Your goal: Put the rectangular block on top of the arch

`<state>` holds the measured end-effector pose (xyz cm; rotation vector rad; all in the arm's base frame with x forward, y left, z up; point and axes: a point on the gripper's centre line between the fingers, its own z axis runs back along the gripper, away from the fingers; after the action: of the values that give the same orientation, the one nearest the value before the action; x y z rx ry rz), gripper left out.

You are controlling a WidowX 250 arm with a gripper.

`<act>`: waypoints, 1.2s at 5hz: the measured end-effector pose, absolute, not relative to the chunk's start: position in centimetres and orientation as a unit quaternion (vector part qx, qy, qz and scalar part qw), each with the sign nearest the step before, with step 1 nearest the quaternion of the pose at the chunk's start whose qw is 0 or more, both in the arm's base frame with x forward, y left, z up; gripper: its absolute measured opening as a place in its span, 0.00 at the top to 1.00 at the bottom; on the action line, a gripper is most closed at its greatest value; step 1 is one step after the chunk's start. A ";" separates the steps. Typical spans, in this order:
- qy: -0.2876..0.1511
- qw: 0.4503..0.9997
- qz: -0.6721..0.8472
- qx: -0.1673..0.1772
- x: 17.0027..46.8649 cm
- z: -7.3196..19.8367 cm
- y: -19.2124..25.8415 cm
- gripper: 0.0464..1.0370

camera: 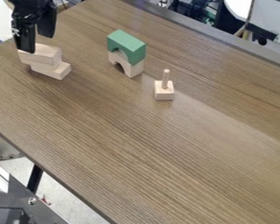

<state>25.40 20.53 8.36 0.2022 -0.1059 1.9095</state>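
The pale rectangular block has to go on top of the green block (128, 43) on the pale arch, so my gripper will next pick up the pale block by its long sides.
At the upper left of the camera view, the black gripper (37, 43) hangs open over three wooden blocks. The two upper rectangular blocks (44, 55) rest askew on the lower rectangular block (56, 71). One fingertip overlaps the top block's back left edge in the view; whether it touches cannot be told. To the right, a green arch (128, 43) sits on top of a plain wooden arch (134, 69), both with their openings facing down.
A small square wooden base (164, 92) with an upright peg stands right of the arches and nearer the front. The brown table (142, 144) has its front edge running diagonally down from the left.
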 end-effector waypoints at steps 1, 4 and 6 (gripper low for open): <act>-0.048 0.568 0.817 0.088 25.5 7.9 20.7 0.04; -0.031 0.546 0.832 0.089 25.2 6.2 21.1 0.07; -0.032 0.545 0.835 0.072 25.4 6.0 21.4 0.50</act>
<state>25.39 21.42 6.00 0.1703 -0.0762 1.9799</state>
